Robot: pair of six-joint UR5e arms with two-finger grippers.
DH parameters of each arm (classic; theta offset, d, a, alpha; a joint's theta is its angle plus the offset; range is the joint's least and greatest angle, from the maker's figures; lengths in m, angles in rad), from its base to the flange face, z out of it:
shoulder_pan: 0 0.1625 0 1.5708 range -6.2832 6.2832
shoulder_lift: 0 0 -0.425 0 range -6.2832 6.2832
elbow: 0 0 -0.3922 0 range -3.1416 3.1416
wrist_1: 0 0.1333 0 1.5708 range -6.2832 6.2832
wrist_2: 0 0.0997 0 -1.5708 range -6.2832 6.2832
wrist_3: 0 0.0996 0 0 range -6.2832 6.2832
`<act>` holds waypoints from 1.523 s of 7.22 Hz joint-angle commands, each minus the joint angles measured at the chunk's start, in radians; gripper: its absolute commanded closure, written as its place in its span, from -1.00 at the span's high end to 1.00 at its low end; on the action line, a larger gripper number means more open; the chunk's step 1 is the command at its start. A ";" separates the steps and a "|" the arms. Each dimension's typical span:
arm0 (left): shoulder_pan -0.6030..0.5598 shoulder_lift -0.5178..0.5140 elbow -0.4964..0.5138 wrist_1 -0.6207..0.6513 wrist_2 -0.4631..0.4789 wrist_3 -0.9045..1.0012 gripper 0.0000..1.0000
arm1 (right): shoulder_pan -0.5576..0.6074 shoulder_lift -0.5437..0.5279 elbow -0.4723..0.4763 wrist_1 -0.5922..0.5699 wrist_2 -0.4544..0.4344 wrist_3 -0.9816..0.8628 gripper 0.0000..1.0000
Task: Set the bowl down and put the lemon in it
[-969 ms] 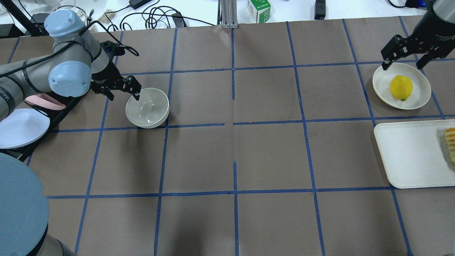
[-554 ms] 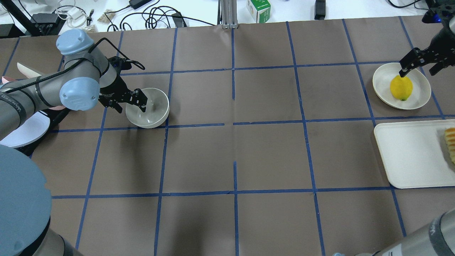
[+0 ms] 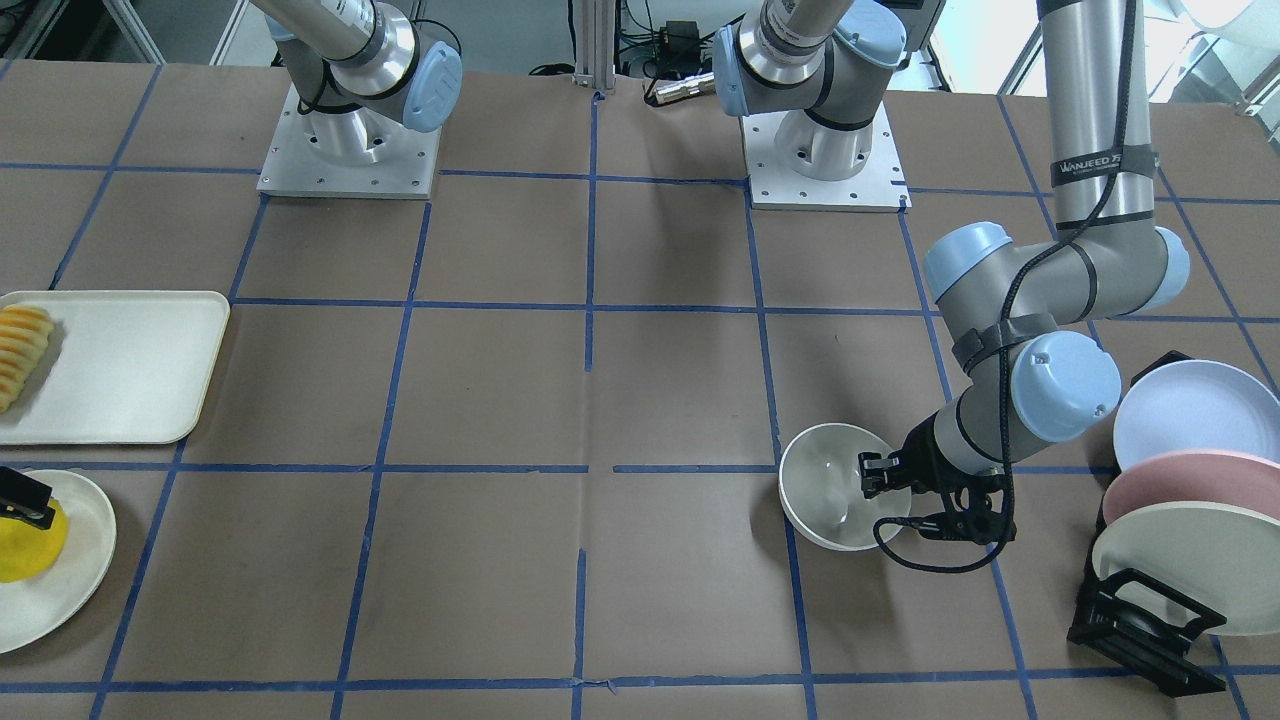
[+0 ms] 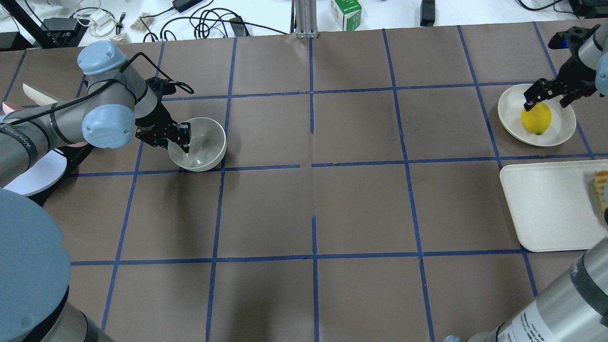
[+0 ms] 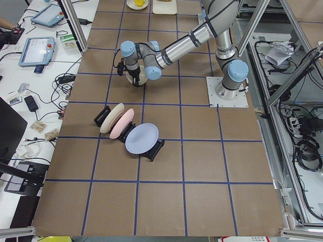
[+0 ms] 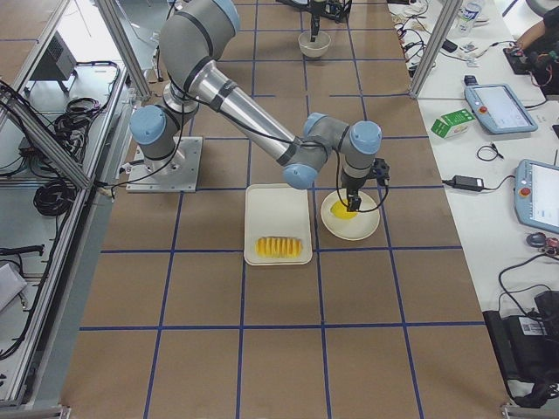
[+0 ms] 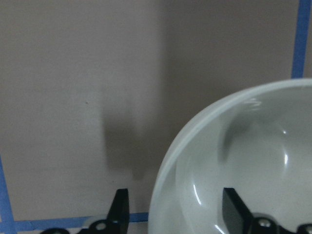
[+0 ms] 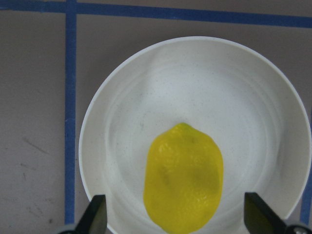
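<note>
The yellow lemon needs to go in the bowl (image 3: 828,492), so my right gripper should next grab it around its plump middle (image 3: 30,546).
The off-white bowl (image 4: 203,142) stands upright on the brown table at the left. My left gripper (image 4: 179,137) is open at the bowl's left rim, one finger inside and one outside; the left wrist view shows the rim (image 7: 170,161) between the fingers. The yellow lemon (image 4: 536,118) lies on a flat cream plate (image 4: 560,130) at the far right. My right gripper (image 4: 549,96) is open and low over the lemon, a finger on either side of the lemon (image 8: 184,178) in the right wrist view. Neither gripper holds anything.
A cream rectangular tray (image 4: 546,209) with a single ridged, golden-brown piece of bread (image 4: 601,187) lies in front of the plate. A black rack with several plates (image 3: 1180,480) stands just left of the bowl. Cables and boxes lie beyond the table's far edge.
My left gripper has come down onto the bowl's left rim and now straddles it. My right gripper has dropped from the plate's far edge to just over the lemon.
</note>
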 commanded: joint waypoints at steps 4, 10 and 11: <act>-0.023 0.049 0.031 -0.032 -0.002 -0.053 -1.00 | 0.000 0.058 0.000 -0.028 -0.003 -0.022 0.39; -0.371 0.026 0.011 0.069 -0.122 -0.436 -1.00 | 0.001 -0.073 -0.001 0.129 -0.080 -0.007 -1.00; -0.408 0.020 0.005 0.080 -0.119 -0.473 -1.00 | 0.011 -0.115 -0.001 0.182 -0.078 -0.007 -1.00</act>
